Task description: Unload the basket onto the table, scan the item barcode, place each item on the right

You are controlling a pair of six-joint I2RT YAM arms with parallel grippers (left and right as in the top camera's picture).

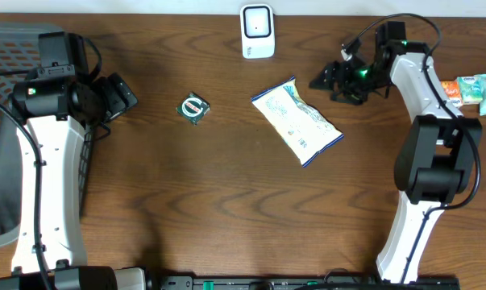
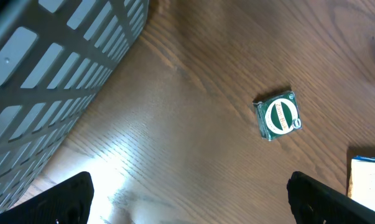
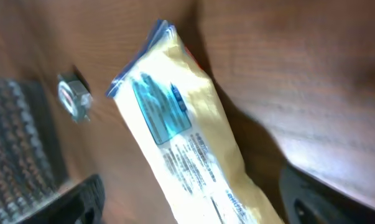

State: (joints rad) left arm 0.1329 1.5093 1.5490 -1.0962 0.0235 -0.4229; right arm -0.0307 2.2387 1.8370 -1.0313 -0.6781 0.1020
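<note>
My right gripper grabs the white packet (image 1: pixel 297 121) by its printed back next, across its long sides, so the packet's bottom stays clear for the barcode scanner.
A yellow-and-white pack of wipes (image 1: pixel 297 121) with blue edges lies flat in the middle of the table, its printed back facing up. The white barcode scanner (image 1: pixel 257 31) stands at the far edge, behind the pack of wipes. My right gripper (image 1: pixel 325 80) hovers just right of the pack of wipes' far end, open and holding nothing. In the right wrist view the pack of wipes (image 3: pixel 187 143) stretches below the wide-apart fingers (image 3: pixel 81 200) of that gripper (image 3: pixel 190 202). My left gripper (image 1: pixel 126 94) stays at the left, open and empty (image 2: pixel 188 190), with bare wood between its fingers.
A small green round-labelled packet (image 1: pixel 194 108) lies left of the pack of wipes, also in the left wrist view (image 2: pixel 277 116). A grey mesh basket (image 1: pixel 5 56) fills the left edge. More packaged items (image 1: pixel 472 89) sit at the right edge.
</note>
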